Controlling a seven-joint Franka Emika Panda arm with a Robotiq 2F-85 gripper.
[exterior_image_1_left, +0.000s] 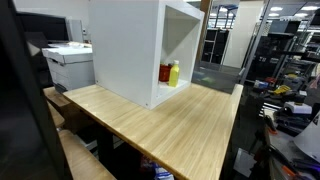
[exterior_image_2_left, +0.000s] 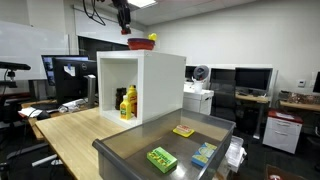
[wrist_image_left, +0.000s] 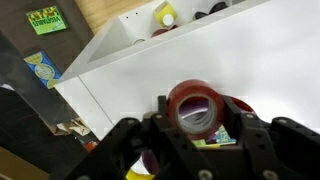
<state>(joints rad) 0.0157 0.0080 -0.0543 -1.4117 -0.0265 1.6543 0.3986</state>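
Note:
The roll hangs over the red dish's edge beside empty cabinet top, and it would come down short if I opened now. My gripper needs to carry the roll a little further ahead over the dish first, and should let go of it there.
My gripper (wrist_image_left: 195, 118) is shut on a red roll of tape (wrist_image_left: 194, 104), which lies flat between the two black fingers, its hole facing up. It hangs just above the top of a white open-fronted cabinet (wrist_image_left: 130, 80). In an exterior view the gripper (exterior_image_2_left: 126, 28) is high over the cabinet (exterior_image_2_left: 160, 85), next to a red dish (exterior_image_2_left: 140, 44) and a yellow object (exterior_image_2_left: 152, 38) on its top. In the wrist view a red dish edge (wrist_image_left: 238, 104) and a colourful item show right under the roll. The gripper is out of frame where the cabinet (exterior_image_1_left: 125, 50) shows from its side.
A yellow bottle (exterior_image_1_left: 174, 72) and a red one (exterior_image_1_left: 165, 73) stand inside the cabinet, also seen in an exterior view (exterior_image_2_left: 130, 100). The cabinet sits on a wooden table (exterior_image_1_left: 170, 125). A grey bin (exterior_image_2_left: 120, 150) holds a green box (exterior_image_2_left: 161, 158) and small packets.

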